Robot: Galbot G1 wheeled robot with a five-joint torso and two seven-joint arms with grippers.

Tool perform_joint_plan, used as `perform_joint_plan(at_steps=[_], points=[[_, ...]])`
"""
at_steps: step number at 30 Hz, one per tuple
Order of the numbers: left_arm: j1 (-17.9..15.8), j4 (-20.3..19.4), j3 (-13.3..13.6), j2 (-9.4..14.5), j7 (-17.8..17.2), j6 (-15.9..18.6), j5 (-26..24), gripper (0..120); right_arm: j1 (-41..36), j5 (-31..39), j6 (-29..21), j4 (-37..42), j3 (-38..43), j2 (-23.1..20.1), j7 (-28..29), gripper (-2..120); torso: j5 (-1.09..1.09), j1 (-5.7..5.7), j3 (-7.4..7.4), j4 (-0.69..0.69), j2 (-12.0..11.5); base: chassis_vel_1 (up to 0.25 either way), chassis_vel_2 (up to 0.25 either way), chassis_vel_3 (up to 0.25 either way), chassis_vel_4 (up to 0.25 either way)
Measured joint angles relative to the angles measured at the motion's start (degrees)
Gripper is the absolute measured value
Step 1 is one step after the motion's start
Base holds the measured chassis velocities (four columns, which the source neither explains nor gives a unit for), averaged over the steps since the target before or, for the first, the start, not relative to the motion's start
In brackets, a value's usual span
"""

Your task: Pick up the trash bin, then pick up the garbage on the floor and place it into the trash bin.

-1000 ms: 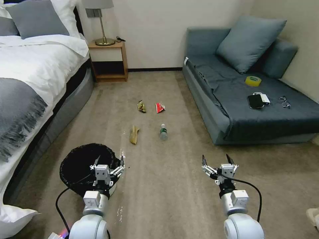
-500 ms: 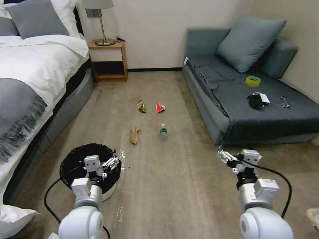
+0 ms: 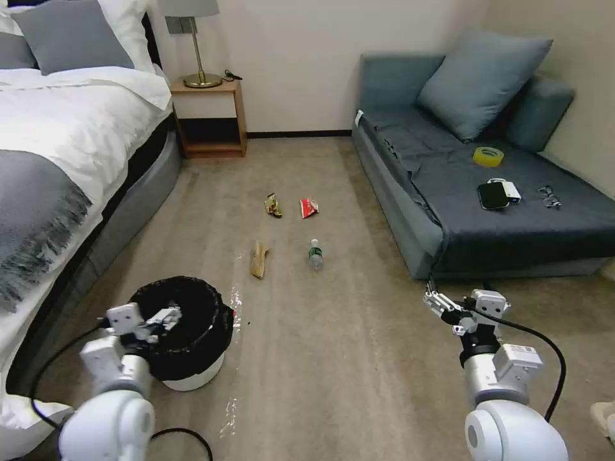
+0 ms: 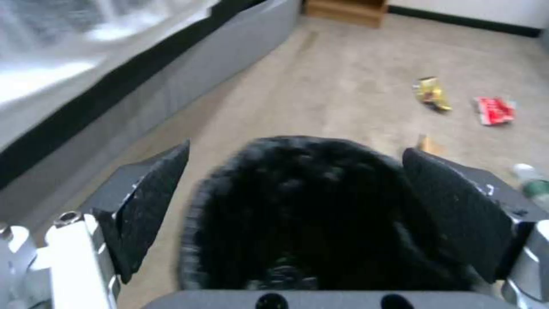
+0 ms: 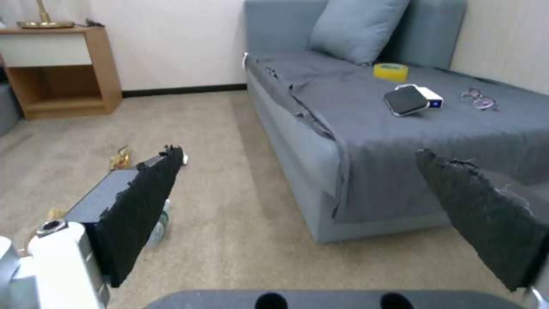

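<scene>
Next, my left gripper grabs the trash bin by its bag-covered rim (image 3: 138, 296), which keeps the trash bin's opening (image 3: 191, 307) free for the garbage.
The trash bin (image 3: 192, 378), white with a black bag, stands on the carpet at the near left by the bed. My left gripper (image 3: 163, 315) is open at its near-left rim. In the left wrist view the black bag (image 4: 309, 214) lies between and just beyond the spread fingers (image 4: 154, 206). Farther out on the floor lies the garbage: a tan peel (image 3: 258, 259), a small bottle (image 3: 314, 254), a red packet (image 3: 309, 207) and a gold wrapper (image 3: 273, 205). My right gripper (image 3: 439, 299) hangs open and empty near the sofa's front corner.
A bed (image 3: 57, 166) runs along the left, with a wooden nightstand (image 3: 209, 118) at the back wall. The grey sofa (image 3: 512, 218) on the right holds a yellow tape roll (image 3: 488, 155), a black phone (image 3: 493, 195) and glasses (image 3: 549, 196). Bare carpet lies between.
My left arm has swung left, from over the bin's middle to its near-left rim. The right arm moved right toward the sofa, then barely shifted.
</scene>
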Motion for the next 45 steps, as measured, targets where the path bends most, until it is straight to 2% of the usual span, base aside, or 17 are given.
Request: perform_joint_plan(at_steps=[2,3,5,6,8,13,15,21,25,38,40,42,45], points=[[-1.07,0.57,-2.68,1.51,-1.16,3.03,-2.96,100,0.23,-0.05,0.17,-0.35,-0.08,0.00,0.02,100,0.00,0.00,0.00,0.00,0.00,0.000,0.000,0.000,0.000],[-1.07,0.57,-2.68,1.51,-1.16,3.03,-2.96,100,0.23,-0.05,0.17,-0.35,-0.08,0.00,0.02,100,0.00,0.00,0.00,0.00,0.00,0.000,0.000,0.000,0.000],[-1.75,1.79,-4.39,3.04,-3.00,5.99,-5.32,100,0.53,-0.12,0.23,-0.63,-0.19,-0.01,0.02,100,0.00,0.00,0.00,0.00,0.00,0.000,0.000,0.000,0.000],[-1.75,1.79,-4.39,3.04,-3.00,5.99,-5.32,100,0.53,-0.12,0.23,-0.63,-0.19,-0.01,0.02,100,0.00,0.00,0.00,0.00,0.00,0.000,0.000,0.000,0.000],[-2.07,3.13,-5.07,4.03,-4.49,8.37,-6.07,100,0.77,-0.14,0.31,-0.76,-0.23,-0.03,0.01,100,0.00,0.00,0.00,0.00,0.00,0.000,0.000,0.000,0.000],[-2.53,5.82,-5.24,5.01,-6.37,9.34,-7.49,100,0.84,-0.16,0.65,-0.95,-0.23,-0.11,0.01,100,0.00,0.00,0.00,0.00,0.00,0.000,0.000,0.000,0.000],[-2.91,8.10,-4.60,5.37,-7.18,9.37,-8.56,100,0.74,-0.18,0.95,-1.05,-0.21,-0.22,0.01,100,0.00,0.00,0.00,0.01,0.00,0.000,0.000,0.000,0.000],[-3.71,10.69,-2.82,5.89,-7.94,9.32,-10.23,100,0.70,-0.20,1.15,-1.06,-0.19,-0.45,0.01,100,0.00,0.00,0.00,0.00,0.00,0.000,0.000,0.000,0.000],[-5.66,13.51,-1.57,6.81,-9.30,9.21,-11.49,100,0.88,-0.20,1.18,-1.11,-0.29,-0.62,-0.01,100,0.01,0.00,0.00,0.00,0.00,0.000,0.000,0.000,0.000],[-10.19,21.78,0.03,9.31,-11.44,9.03,-15.49,100,1.00,-0.34,1.66,-1.56,-0.12,-0.66,-0.01,100,0.01,0.00,0.00,0.00,0.00,0.000,0.000,0.000,0.000],[-10.19,21.78,0.03,9.31,-11.44,9.03,-15.49,100,1.00,-0.34,1.66,-1.56,-0.12,-0.66,-0.01,100,0.01,0.00,0.00,0.00,0.00,0.000,0.000,0.000,0.000],[-11.28,24.18,0.78,10.06,-11.98,8.99,-16.68,98,1.09,-0.40,1.73,-1.63,-0.09,-0.63,-0.01,100,0.00,0.00,0.00,0.00,0.00,0.000,0.000,0.000,0.000],[-11.73,25.07,1.12,10.45,-12.22,8.96,-17.45,96,1.12,-0.41,1.84,-1.68,0.01,-0.63,-0.01,100,0.00,0.00,0.00,0.00,0.00,0.000,0.000,0.000,0.000]])
